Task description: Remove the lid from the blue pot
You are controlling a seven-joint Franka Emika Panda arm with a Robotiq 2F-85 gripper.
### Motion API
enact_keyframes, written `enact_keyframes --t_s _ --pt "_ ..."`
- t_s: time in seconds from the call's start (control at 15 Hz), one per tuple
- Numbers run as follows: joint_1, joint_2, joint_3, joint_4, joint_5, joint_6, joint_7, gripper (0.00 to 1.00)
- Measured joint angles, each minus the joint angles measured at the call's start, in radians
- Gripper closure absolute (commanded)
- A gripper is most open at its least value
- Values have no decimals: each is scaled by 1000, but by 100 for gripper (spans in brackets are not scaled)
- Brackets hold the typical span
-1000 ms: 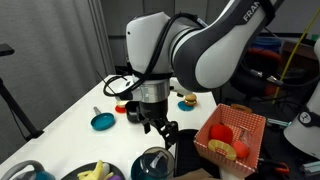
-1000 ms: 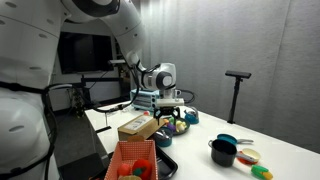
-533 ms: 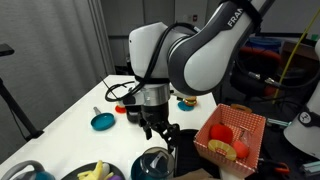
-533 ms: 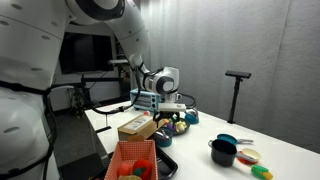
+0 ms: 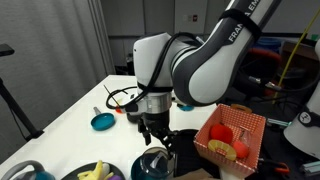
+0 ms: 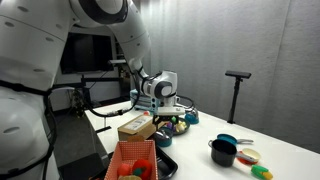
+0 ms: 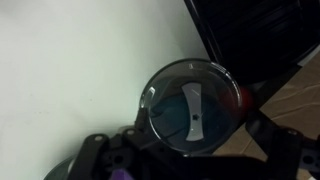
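Note:
I should reach the lid from above with my gripper and grab it by its grey handle (image 7: 192, 112). This leaves the lid's rim free, so the lid can lift off the blue pot.
The lid (image 7: 190, 108) is a dark glass dome with a grey strip handle (image 7: 192, 112). It sits on the blue pot, whose teal inside shows through the glass (image 7: 168, 122). In an exterior view the lidded pot (image 5: 152, 162) stands at the table's near edge. My gripper (image 5: 152, 130) hangs just above it, fingers pointing down. In the wrist view its dark fingers (image 7: 98, 156) stand wide apart on either side of the lid's lower rim. The gripper (image 7: 190, 152) is open and empty. It also shows in an exterior view (image 6: 165, 112).
A teal pan with a grey handle (image 5: 101, 121) lies on the white table. A red basket (image 5: 230, 135) and a dark box (image 5: 192, 150) stand close beside the pot. A black cup (image 6: 222, 152) is farther off, and a toy burger (image 5: 186, 101) lies behind the arm.
The arm has shifted slightly and the gripper has come a little lower, closer over the lidded pot. The lid and pot have not moved.

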Motion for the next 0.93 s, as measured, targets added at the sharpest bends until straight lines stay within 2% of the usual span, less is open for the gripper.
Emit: enact_keyframes --t_s 0.4,0.47,0.53,0.67,0.93 --pt "0 40 -10 5 -40 50 1 0" --pt "0 48 -14 7 -50 56 1 3" --pt "0 57 -18 10 -60 62 2 27" --pt "0 76 -22 21 -76 64 4 29" --pt "0 98 -31 51 -108 64 7 57"
